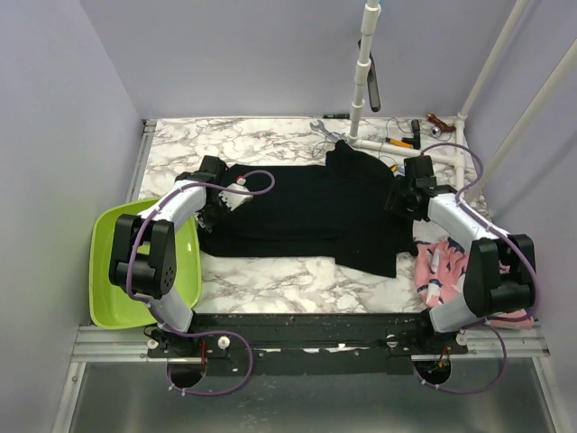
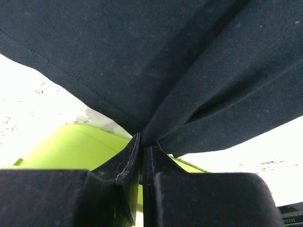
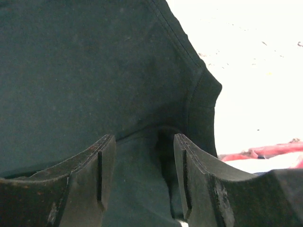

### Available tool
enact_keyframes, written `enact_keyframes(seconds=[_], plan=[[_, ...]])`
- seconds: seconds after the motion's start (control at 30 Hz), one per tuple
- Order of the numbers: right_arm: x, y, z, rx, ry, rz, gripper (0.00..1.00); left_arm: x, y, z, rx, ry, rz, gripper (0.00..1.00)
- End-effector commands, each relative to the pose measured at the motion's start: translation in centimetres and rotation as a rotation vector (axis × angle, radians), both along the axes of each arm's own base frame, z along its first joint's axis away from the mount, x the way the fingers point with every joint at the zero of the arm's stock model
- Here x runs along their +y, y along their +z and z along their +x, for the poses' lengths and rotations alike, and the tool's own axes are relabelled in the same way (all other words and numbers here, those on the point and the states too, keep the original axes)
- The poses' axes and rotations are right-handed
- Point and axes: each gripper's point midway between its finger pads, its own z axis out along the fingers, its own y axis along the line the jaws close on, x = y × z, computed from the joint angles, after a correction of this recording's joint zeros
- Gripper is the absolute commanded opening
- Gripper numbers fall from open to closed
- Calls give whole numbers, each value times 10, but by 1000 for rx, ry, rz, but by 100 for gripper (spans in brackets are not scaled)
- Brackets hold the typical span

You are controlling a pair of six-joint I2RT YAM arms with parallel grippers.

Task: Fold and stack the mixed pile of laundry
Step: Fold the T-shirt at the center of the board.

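Note:
Next, to fold the large black garment inward, my right gripper picks up its loose cloth near its edge (image 1: 395,212) beside the pink printed garment (image 1: 442,266).
A large black garment (image 1: 306,212) lies spread across the marble table (image 1: 270,281). My left gripper (image 1: 215,206) is at the garment's left edge, its jaws closed on a pinch of the black cloth (image 2: 142,56) that bunches at the fingertips (image 2: 141,142). My right gripper (image 1: 401,200) is at the garment's right edge. It stands open, and the black cloth (image 3: 85,71) lies loose between its two fingers (image 3: 144,142). A pink printed garment (image 1: 442,266) lies crumpled at the right, beside the right arm, and shows as a pink strip (image 3: 265,151) in the right wrist view.
A lime green basin (image 1: 117,289) sits at the table's left edge under the left arm, also seen below the cloth (image 2: 71,146). At the back stand a white pole (image 1: 362,81), a wrench (image 1: 326,133) and small hand tools (image 1: 401,142).

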Motion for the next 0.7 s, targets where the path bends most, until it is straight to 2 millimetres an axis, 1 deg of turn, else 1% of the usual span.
enact_keyframes(seconds=[0.0, 0.03, 0.07, 0.2, 0.23, 0.3, 0.33, 0.43, 0.47, 0.5, 0.57, 0.6, 0.67], plan=[[9, 21, -27, 10, -14, 81, 60, 3, 9, 10, -43, 30, 7, 10], [13, 20, -38, 25, -7, 110, 65, 3, 9, 10, -47, 29, 3, 10], [15, 16, -52, 49, -7, 126, 67, 2, 9, 9, -50, 29, -1, 10], [10, 6, -100, 143, -57, 125, 67, 2, 8, 9, -53, 28, -4, 10], [12, 6, -107, 143, -64, 146, 67, 2, 9, 10, -57, 28, -3, 10], [20, -5, -120, 165, -62, 197, 67, 2, 9, 10, -58, 29, -2, 10], [23, -9, -122, 162, -62, 211, 67, 2, 10, 10, -62, 29, -4, 10], [29, -9, -119, 171, -78, 227, 67, -1, 11, 9, -67, 26, -20, 10], [37, -11, -117, 167, -67, 272, 67, -1, 12, 9, -68, 24, -23, 10], [43, -17, -119, 174, -64, 304, 67, -1, 12, 8, -69, 24, -24, 10], [53, -36, -131, 233, -51, 358, 67, 0, 10, 6, -69, 19, -19, 11], [55, -44, -137, 263, -61, 359, 67, 1, 9, 6, -69, 18, -15, 10], [55, -53, -143, 294, -76, 334, 67, 3, 7, 6, -71, 15, -12, 11]])
